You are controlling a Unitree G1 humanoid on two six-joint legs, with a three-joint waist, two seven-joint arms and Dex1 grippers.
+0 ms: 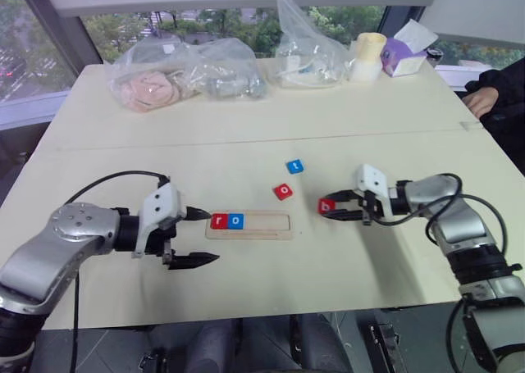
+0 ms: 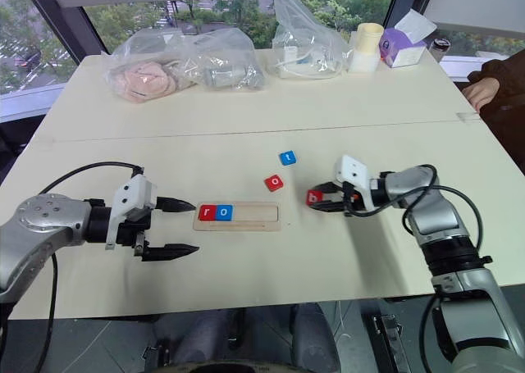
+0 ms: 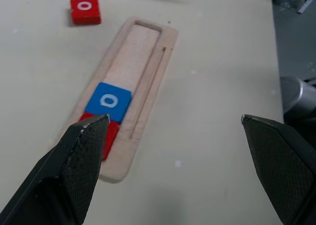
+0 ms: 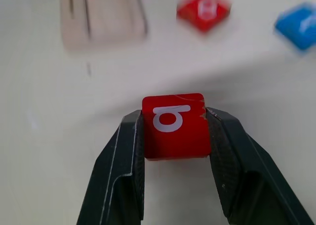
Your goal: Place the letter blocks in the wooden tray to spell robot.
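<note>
The red b block (image 4: 176, 127) is still short of the wooden tray (image 4: 102, 17), so opening now would miss. My right gripper moves the block toward the tray next.
The wooden tray (image 1: 249, 225) lies on the table in front of me, with a red "r" block (image 1: 219, 221) and a blue "o" block (image 1: 236, 220) in its left end. My left gripper (image 1: 199, 237) hangs open just left of the tray with nothing between its fingers. To the tray's right, my right gripper (image 1: 325, 208) is shut on the red "b" block (image 4: 174, 126), its two fingers pressing the block's sides. A red "o" block (image 1: 283, 192) and a blue "t" block (image 1: 294, 166) lie loose on the table beyond the tray.
Clear plastic bags (image 1: 187, 75) with contents, a cream cup (image 1: 367, 56) and a purple tissue box (image 1: 404, 55) line the table's far edge. A person's hand and dark sleeve (image 1: 489, 99) rest at the far right edge.
</note>
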